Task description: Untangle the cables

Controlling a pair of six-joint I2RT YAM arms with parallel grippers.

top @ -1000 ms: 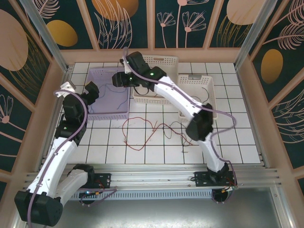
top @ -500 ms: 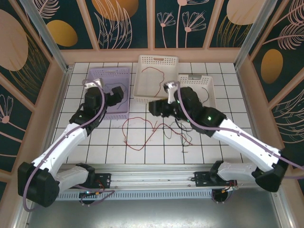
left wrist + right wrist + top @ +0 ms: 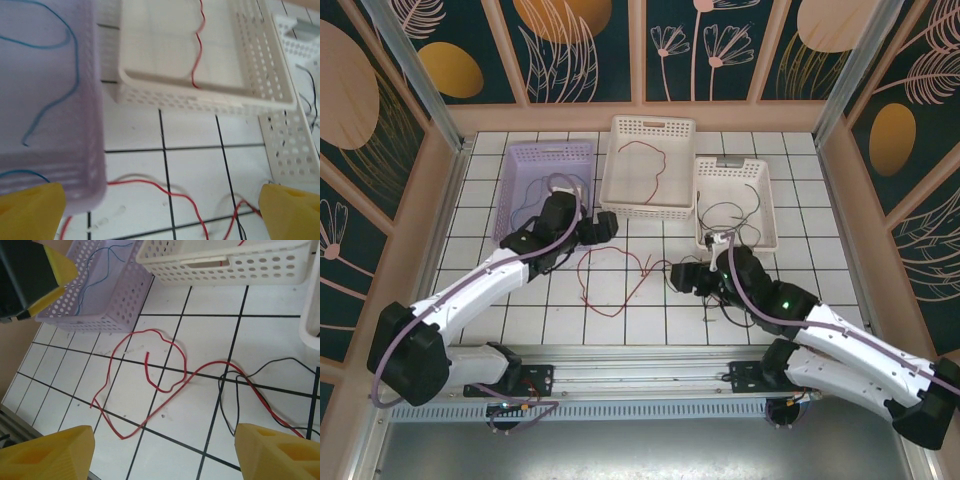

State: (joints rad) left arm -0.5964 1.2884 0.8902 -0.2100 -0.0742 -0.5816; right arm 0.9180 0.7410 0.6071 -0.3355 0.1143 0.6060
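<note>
The robot's left gripper should next take hold of the looped red cable near its loose inner end, and then it should pull the cable into the middle white basket.
A long red cable loops over the white tiles in the middle, and thin black cables cross its right end. My left gripper hovers open just above the red loop's top left, beside the lilac basket. In the left wrist view the red cable runs along the floor between the yellow fingertips, untouched. My right gripper stands open over the tangle. Its wrist view has the red loop and a black cable ahead of its open fingers.
The lilac basket holds a blue cable. The middle white basket holds a red cable, and the right white basket holds black cable. Wooden walls ring the tiled floor, with a metal rail at the near edge.
The right arm swung from the far baskets down to the tangle near the centre, and its jaws widened. The left arm left the lilac basket and moved right, toward the red loop.
</note>
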